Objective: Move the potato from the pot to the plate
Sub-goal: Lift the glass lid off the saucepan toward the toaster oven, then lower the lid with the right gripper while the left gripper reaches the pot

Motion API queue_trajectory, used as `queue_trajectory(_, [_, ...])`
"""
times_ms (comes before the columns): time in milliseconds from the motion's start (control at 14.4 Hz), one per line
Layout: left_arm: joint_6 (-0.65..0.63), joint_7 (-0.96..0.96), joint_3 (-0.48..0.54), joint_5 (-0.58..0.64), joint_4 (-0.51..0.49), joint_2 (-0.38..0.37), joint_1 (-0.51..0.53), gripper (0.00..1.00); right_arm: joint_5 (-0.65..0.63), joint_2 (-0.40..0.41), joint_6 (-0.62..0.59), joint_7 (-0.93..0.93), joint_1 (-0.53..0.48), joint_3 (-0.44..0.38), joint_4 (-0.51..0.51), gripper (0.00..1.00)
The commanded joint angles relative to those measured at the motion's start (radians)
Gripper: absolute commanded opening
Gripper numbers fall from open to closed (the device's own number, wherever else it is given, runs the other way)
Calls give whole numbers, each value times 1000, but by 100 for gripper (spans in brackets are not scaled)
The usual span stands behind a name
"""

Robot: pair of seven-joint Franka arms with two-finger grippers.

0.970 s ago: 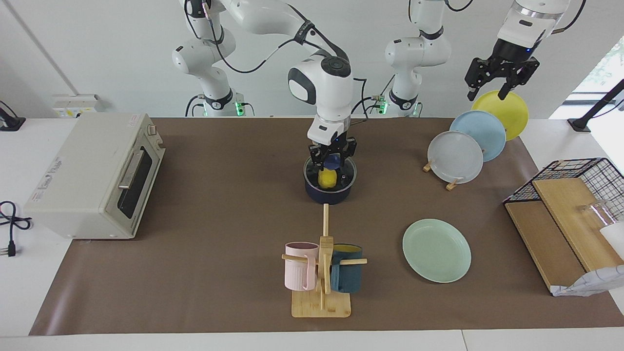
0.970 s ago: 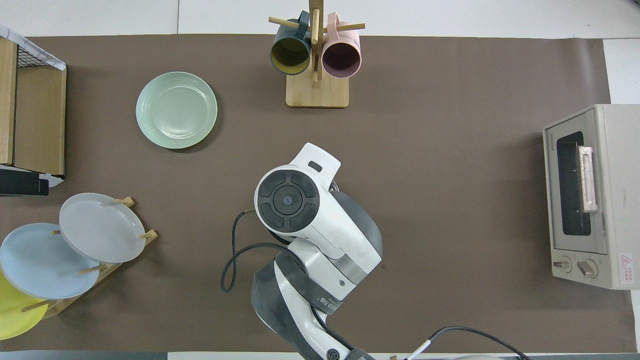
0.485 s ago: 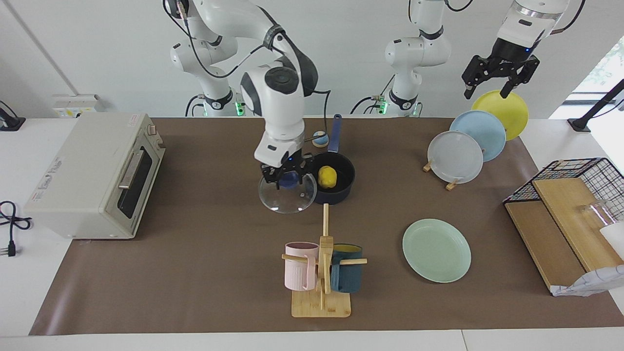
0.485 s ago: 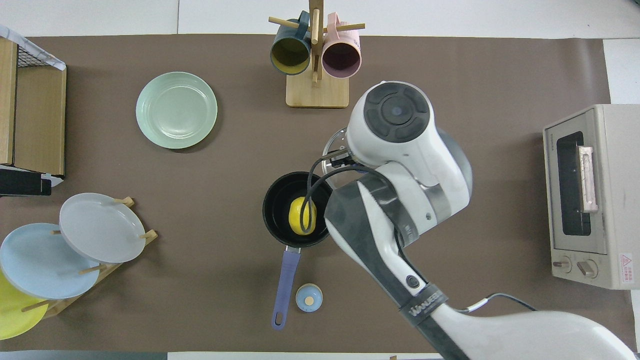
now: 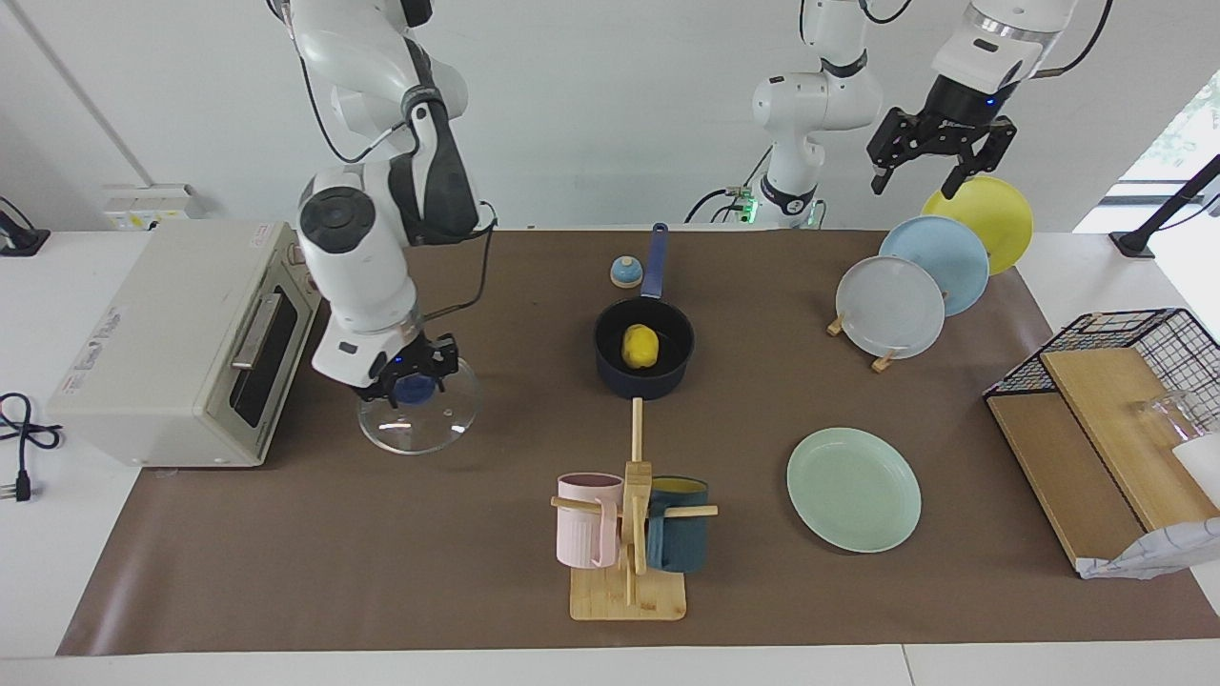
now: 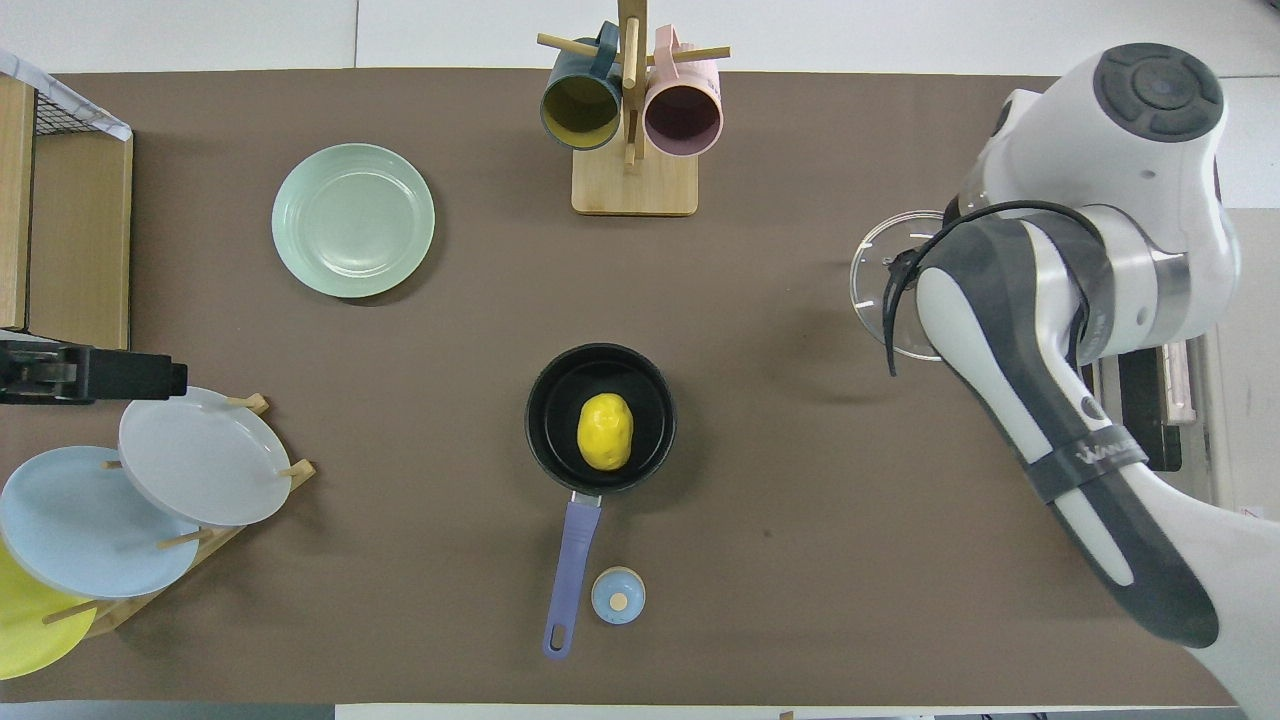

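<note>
The glass lid is hanging raised above the brown mat in the overhead view. My right gripper should keep holding it, lower it about 10 cm and move it about 9 cm toward the toaster oven before letting go.
The yellow potato lies in the uncovered navy pot at mid-table, its blue handle pointing toward the robots. The mint-green plate lies empty, farther from the robots than the pot and toward the left arm's end. My right gripper is shut on the blue knob of the pot's glass lid and holds it low over the mat in front of the toaster oven. My left gripper is open and empty, high over the plate rack.
A toaster oven stands at the right arm's end. A wooden mug rack with a pink and a teal mug stands farther out than the pot. A rack holds grey, blue and yellow plates. A small blue round piece lies beside the pot's handle. A wire basket stands at the left arm's end.
My right gripper lifted the glass lid off the pot and carried it toward the toaster oven, which uncovered the potato. My left gripper moved slightly toward the middle, still high up.
</note>
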Motion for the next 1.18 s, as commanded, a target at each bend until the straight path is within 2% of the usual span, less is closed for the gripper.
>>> queue_trajectory(0, [60,-112,8,-9,-60,-35,-97,100,8,-87,194,-146,-94,17,-223,45])
queue_trajectory(139, [145,-236,8,-11,-80,-19,-181,100,8,-120,343,-177,-114,17,-354,45])
queue_trajectory(208, [184,-297,6,-12,-87,-4,-214,100,8,-126,361,-179,-116,17,-379,45])
queue_trajectory(416, [250,-442,8,-15,-92,60,-318,100,8,-130,382,-179,-146,17,-415,46])
queue_trajectory(554, [326,-509,9,-14,-139,100,-378,100,8,-137,397,-179,-149,17,-445,46])
queue_trajectory(831, [465,-606,9,-14,-228,169,-426,100,8,-141,500,-193,-149,15,-483,47])
queue_trajectory(970, [476,-606,11,0,-230,230,-458,100,8,-121,509,-185,-149,17,-482,47])
queue_trajectory(1108, [544,-635,11,0,-251,267,-473,100,9,-112,508,-185,-153,17,-479,47])
